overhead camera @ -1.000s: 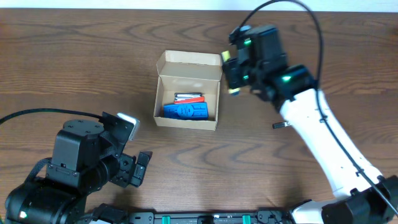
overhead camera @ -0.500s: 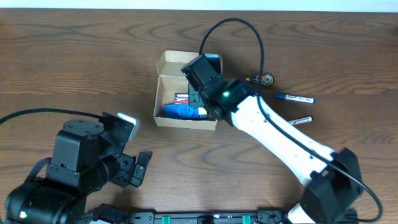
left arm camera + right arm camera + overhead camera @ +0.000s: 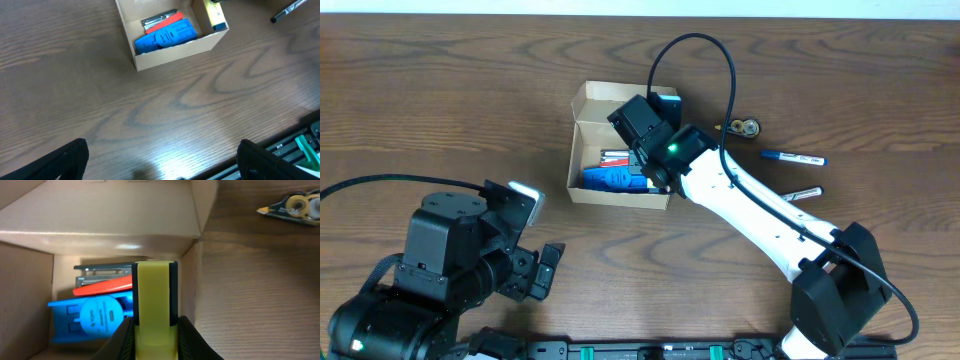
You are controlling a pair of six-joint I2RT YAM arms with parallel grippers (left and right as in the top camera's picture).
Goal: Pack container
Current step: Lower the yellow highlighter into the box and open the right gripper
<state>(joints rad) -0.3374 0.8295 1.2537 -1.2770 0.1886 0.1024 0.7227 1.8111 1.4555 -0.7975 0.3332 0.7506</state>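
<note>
The marker hangs inside the box's end and would come to rest in the box if released now, so it is time for my right gripper to open.
The container, a tan cardboard box with its flap lid open, stands at table centre. It holds a blue item and a red-and-metal item. My right gripper is over the box's right end, shut on a yellow marker that points down into the box beside the blue item and the red one. The left wrist view shows the box and the marker at its right end. My left gripper is open and empty, near the front edge.
A small tape dispenser lies right of the box and also shows in the right wrist view. A blue pen and a silver pen lie further right. A rail runs along the table's front edge.
My right arm swung left from beside the box's right corner to over its right end, carrying the yellow marker down into it. The left arm has not moved.
</note>
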